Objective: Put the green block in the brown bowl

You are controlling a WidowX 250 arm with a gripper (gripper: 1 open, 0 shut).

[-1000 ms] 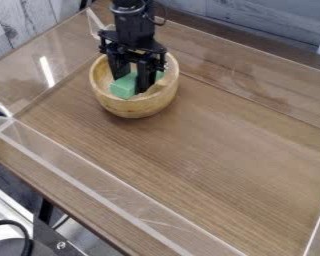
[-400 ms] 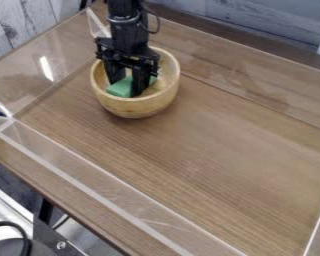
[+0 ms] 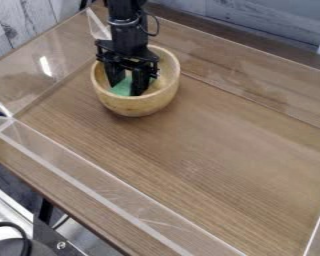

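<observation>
The green block [image 3: 117, 89] sits low inside, below the bowl's rim, and would rest in the brown bowl [image 3: 163, 93]. It is now time for my gripper to release the block.
The brown bowl [image 3: 163, 93] stands on the wooden table at the upper left. My black gripper [image 3: 128, 84] points straight down into it, its fingers reaching below the rim. The green block [image 3: 117, 89] shows between and just left of the fingers, low inside the bowl, and the gripper is shut on it. The fingers hide most of the block, and whether it touches the bowl's floor cannot be told.
The wooden table top [image 3: 203, 150] is ringed by low clear plastic walls, one running along the front left [image 3: 69, 165] and one along the back right. A dark cable loop [image 3: 5, 235] hangs off the table at the bottom left.
The gripper has sunk deeper into the bowl with the green block and shifted slightly left. The bowl has not moved.
</observation>
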